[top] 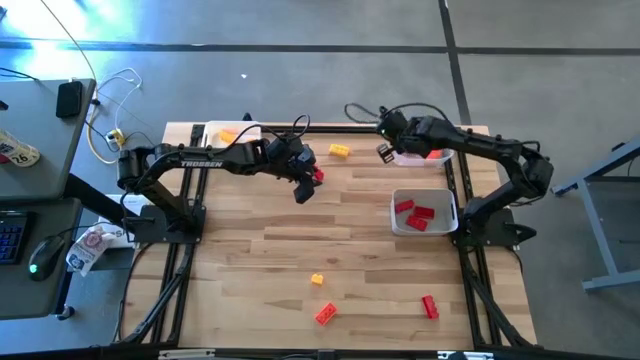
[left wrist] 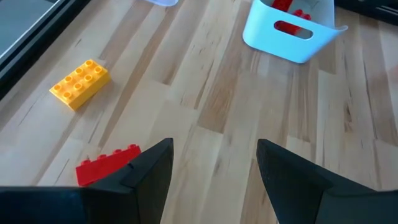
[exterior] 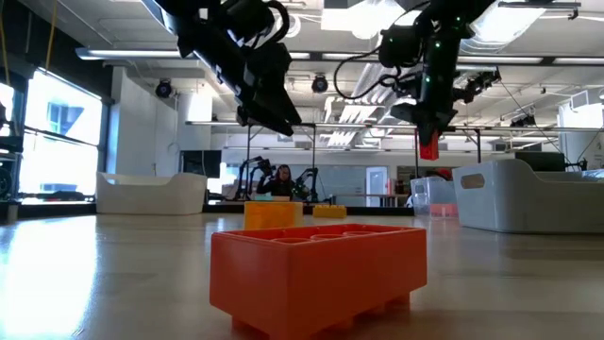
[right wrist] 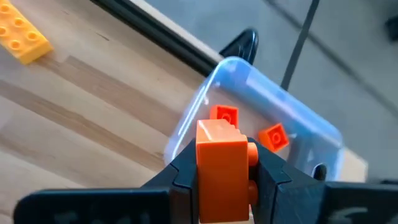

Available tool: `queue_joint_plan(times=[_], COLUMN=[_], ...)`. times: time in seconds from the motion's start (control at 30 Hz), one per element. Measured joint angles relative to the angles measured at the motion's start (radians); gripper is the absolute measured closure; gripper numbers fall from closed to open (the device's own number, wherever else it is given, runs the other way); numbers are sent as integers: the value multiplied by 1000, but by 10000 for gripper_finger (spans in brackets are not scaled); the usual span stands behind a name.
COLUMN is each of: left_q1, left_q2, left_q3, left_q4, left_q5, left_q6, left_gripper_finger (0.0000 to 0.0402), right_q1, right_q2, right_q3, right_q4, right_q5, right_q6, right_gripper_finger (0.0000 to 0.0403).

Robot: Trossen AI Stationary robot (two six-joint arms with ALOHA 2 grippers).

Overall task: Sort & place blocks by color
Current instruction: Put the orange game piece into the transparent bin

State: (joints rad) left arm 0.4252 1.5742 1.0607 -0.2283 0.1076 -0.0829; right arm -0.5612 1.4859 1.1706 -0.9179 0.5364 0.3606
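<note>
I should keep the orange block in my right gripper until I've moved it about 7 cm across, over the clear tray, and lowered it about 5 cm; it's too early to let go, as it is hanging high, short of the tray's rim.
My right gripper (right wrist: 222, 163) is shut on an orange block (right wrist: 221, 146), high above the table beside the clear tray (right wrist: 292, 124), which holds two orange blocks (right wrist: 224, 115). In the high view this gripper (top: 385, 150) is at the far edge. My left gripper (left wrist: 214, 144) is open and raised over mid-table (top: 300, 188); a red block (left wrist: 107, 165) lies on its side on the wood, studs pointing sideways, just beside one finger, apart from it. A yellow block (left wrist: 79, 83) lies flat farther off (top: 340, 151). The white tray (top: 425, 212) holds red blocks. My right gripper pinches the orange block by its two opposite side faces (right wrist: 205, 163), with the studs on one side against a finger. The fingers point down from above (exterior: 429, 113). The block stands on end, its lower end (exterior: 428, 147) sticking out below the fingertips, lifted clear.
A white tray (top: 230, 133) at the far left corner holds a yellowish block. Near the table's near edge lie a yellow block (top: 317, 279), an orange one (top: 325, 314) and a red one (top: 430, 306). The black frame rails (top: 190, 200) run along both sides.
</note>
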Motion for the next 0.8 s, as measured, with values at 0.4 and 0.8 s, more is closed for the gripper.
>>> queue_joint_plan(times=[0.4,0.8], left_q1=[-1,-2], left_q2=[0,0], left_q3=[-1,-1], left_q4=[-48,-53], left_q5=[0,-41], left_q6=[-11,117], left_gripper_finger=[184,184], right_q1=[-219,-331], right_q2=[1,2], right_q3=[-68,-125], right_q4=[-3,17], right_q5=[-214,-249], right_q6=[-48,-80], right_gripper_finger=[323,314])
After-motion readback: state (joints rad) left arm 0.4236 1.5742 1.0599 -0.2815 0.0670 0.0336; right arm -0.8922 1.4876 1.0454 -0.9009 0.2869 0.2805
